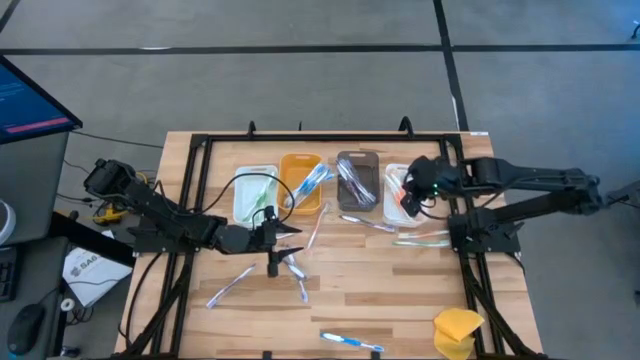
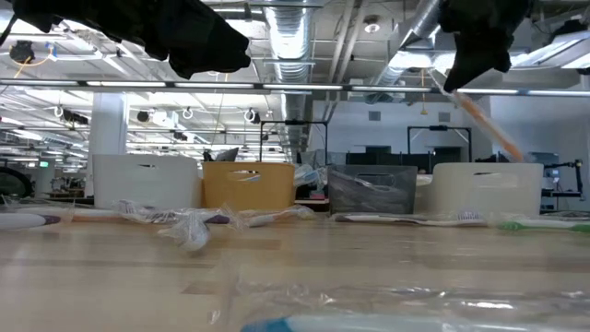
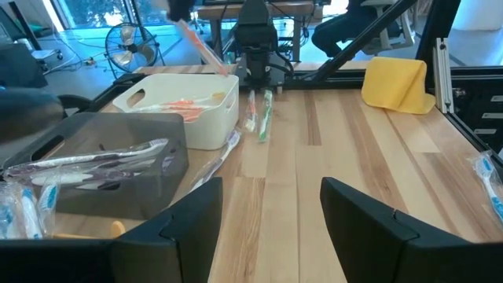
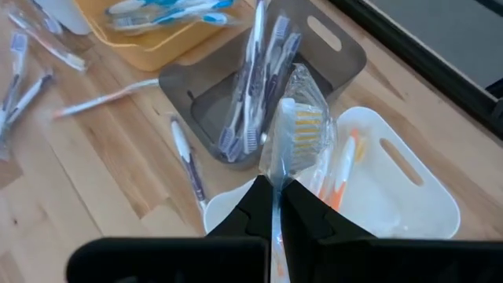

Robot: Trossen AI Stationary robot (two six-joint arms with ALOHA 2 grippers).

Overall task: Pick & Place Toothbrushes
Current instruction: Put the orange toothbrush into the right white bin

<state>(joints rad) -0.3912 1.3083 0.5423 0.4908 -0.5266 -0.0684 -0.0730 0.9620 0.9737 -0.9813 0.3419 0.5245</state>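
Observation:
The toothbrush's head (image 4: 304, 132) hovers high above the bin's rim, so it's too early to let go. My right gripper should keep hold and lower about 7 cm first, and only then open to release the toothbrush into the second white bin (image 4: 385, 192).
Four bins stand in a row at the far side: a white bin (image 1: 255, 196), a yellow bin (image 1: 301, 181), a grey bin (image 1: 357, 180) and a second white bin (image 1: 397, 190), each holding wrapped toothbrushes. My right gripper (image 4: 273, 185) hangs over the second white bin (image 4: 409, 196), shut on an orange-handled toothbrush (image 2: 486, 122) in clear wrap. My left gripper (image 3: 271, 196) stands open above the table's middle (image 1: 288, 247), with nothing between its fingers. Loose toothbrushes (image 1: 366, 223) lie on the table. My right gripper pinches the wrapped toothbrush between its two fingers just behind the brush head (image 4: 275, 174). The fingers slant down from above, and the brush runs roughly across them. Its bristled head (image 4: 297, 126) sticks out past the fingertips. It is lifted clear above the bin, tilted.
More loose toothbrushes lie at the table's left (image 1: 229, 286), middle (image 1: 300, 278), right (image 1: 421, 238) and near edge (image 1: 351, 343). A yellow sponge-like lump (image 1: 458, 331) sits at the near right corner. A black frame (image 1: 196, 145) borders the table.

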